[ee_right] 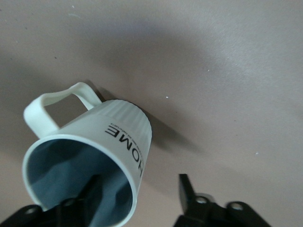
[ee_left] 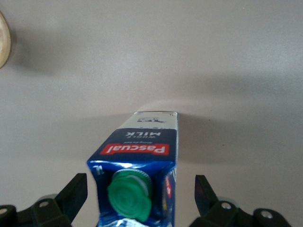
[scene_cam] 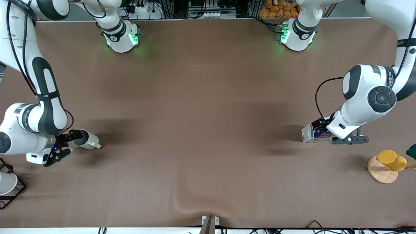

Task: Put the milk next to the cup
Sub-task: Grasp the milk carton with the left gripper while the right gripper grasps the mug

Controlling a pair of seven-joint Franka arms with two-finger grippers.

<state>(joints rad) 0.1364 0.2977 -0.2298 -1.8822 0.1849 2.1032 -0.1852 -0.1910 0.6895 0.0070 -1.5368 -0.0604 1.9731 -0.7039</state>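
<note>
The milk needs to go beside the cup, so my left gripper will next grab the milk by its green-capped top (ee_left: 132,189).
The milk (scene_cam: 312,132), a dark blue carton with a green cap, is near the left arm's end of the table. In the left wrist view the milk (ee_left: 142,146) sits between the fingers, with a gap on each side. My left gripper (scene_cam: 325,131) is open around its top (ee_left: 138,184). The cup (scene_cam: 86,139), off-white with a grey inside, stands upright near the right arm's end. My right gripper (scene_cam: 72,142) is open. In the right wrist view one finger is inside the cup (ee_right: 118,137) and the other is outside, clear of the wall, with the gripper (ee_right: 137,187) astride the rim.
A yellow cup (scene_cam: 391,160) hangs on a wooden mug stand with a round base at the left arm's end, beside a dark green object (scene_cam: 412,151). A plain white cup in a black wire frame (scene_cam: 6,183) stands at the right arm's end. The brown cloth has a fold (scene_cam: 195,203) near the front camera.
</note>
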